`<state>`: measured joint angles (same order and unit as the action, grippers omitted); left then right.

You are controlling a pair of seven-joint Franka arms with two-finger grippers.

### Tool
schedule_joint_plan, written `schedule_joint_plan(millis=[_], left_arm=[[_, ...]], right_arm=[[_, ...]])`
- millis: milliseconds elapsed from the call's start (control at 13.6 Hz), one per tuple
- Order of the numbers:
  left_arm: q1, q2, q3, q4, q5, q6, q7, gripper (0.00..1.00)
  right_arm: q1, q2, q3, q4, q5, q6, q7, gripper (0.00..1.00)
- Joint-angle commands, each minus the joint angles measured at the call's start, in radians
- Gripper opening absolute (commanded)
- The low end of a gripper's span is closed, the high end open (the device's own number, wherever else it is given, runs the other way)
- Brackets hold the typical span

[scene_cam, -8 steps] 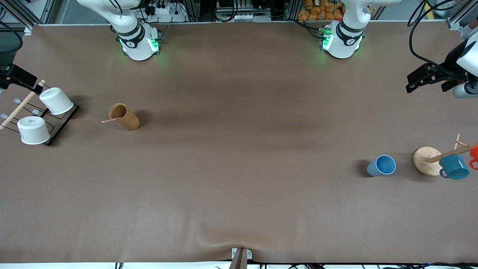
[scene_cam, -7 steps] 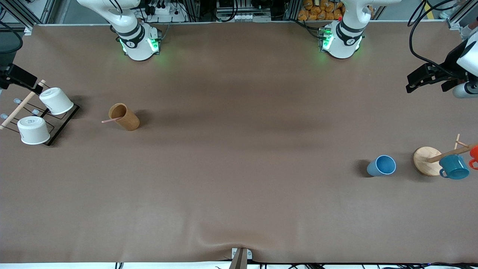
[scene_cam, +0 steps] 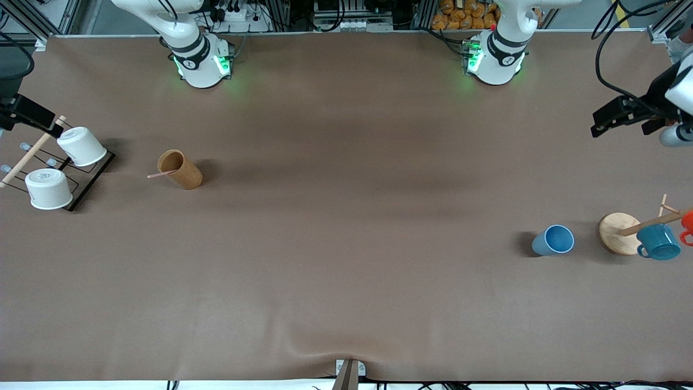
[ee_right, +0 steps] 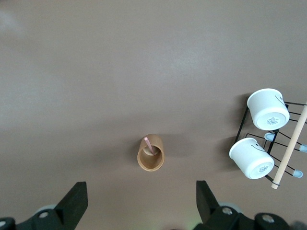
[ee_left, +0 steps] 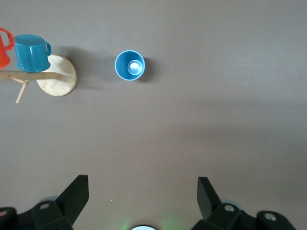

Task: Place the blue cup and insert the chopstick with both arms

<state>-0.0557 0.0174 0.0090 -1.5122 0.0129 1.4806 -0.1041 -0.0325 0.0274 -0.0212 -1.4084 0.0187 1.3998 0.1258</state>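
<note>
The pink chopstick has an exposed upper end [scene_cam: 152, 175]. My right gripper will grab the chopstick there next and pull it out of the brown cylindrical holder [scene_cam: 180, 169].
The blue cup [scene_cam: 553, 240] stands upright on the table toward the left arm's end; it also shows in the left wrist view [ee_left: 129, 65]. The pink chopstick [scene_cam: 161, 174] leans in a brown cylindrical holder [scene_cam: 180, 169] toward the right arm's end; the right wrist view shows the chopstick [ee_right: 149, 145] inside the holder [ee_right: 150, 153]. My left gripper [scene_cam: 602, 122] hangs high over the table's left-arm end, open and empty [ee_left: 141, 191], well apart from the cup. My right gripper [scene_cam: 46, 122] hangs high over the white cup rack, open and empty [ee_right: 141, 194].
A wooden mug tree with a round base [scene_cam: 616, 233] stands beside the blue cup and carries a teal mug [scene_cam: 658, 242] and an orange mug [scene_cam: 687, 222]. Two white cups [scene_cam: 81, 146] sit upside down on a black wire rack [scene_cam: 89, 181] at the right arm's end.
My left gripper has barely shifted. The right gripper, the cup and the chopstick have not moved.
</note>
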Motion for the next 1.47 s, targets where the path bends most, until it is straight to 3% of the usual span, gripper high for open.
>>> schedule_joint_plan(millis=[0, 147, 293, 440, 733, 953, 1246, 1393], left_arm=[[0.045, 0.027, -0.003, -0.064, 0.025, 0.105, 0.056, 1.00], [0.073, 0.027, -0.003, -0.165, 0.056, 0.225, 0.121, 1.00], [0.108, 0.029, -0.004, -0.254, 0.062, 0.324, 0.127, 1.00], [0.114, 0.030, -0.003, -0.350, 0.070, 0.445, 0.165, 1.00], [0.137, 0.067, -0.003, -0.448, 0.076, 0.582, 0.227, 1.00], [0.142, 0.081, -0.003, -0.506, 0.119, 0.664, 0.227, 1.00], [0.163, 0.117, -0.004, -0.542, 0.119, 0.780, 0.227, 1.00], [0.165, 0.160, -0.004, -0.526, 0.117, 0.846, 0.221, 1.00]], right_arm=[[-0.007, 0.052, 0.009, 0.009, 0.004, -0.004, -0.011, 1.00], [0.003, 0.139, 0.015, 0.020, -0.005, -0.002, -0.012, 1.00], [0.006, 0.146, 0.017, 0.020, 0.001, 0.002, -0.014, 1.00], [0.002, 0.222, 0.017, 0.014, -0.002, -0.002, -0.015, 1.00], [0.000, 0.265, 0.015, -0.065, 0.001, -0.039, -0.003, 1.00], [0.006, 0.319, 0.017, -0.151, 0.021, 0.014, 0.024, 1.00], [0.034, 0.379, 0.015, -0.187, 0.044, 0.039, 0.100, 0.67], [0.039, 0.396, 0.015, -0.187, 0.044, 0.053, 0.106, 0.60]])
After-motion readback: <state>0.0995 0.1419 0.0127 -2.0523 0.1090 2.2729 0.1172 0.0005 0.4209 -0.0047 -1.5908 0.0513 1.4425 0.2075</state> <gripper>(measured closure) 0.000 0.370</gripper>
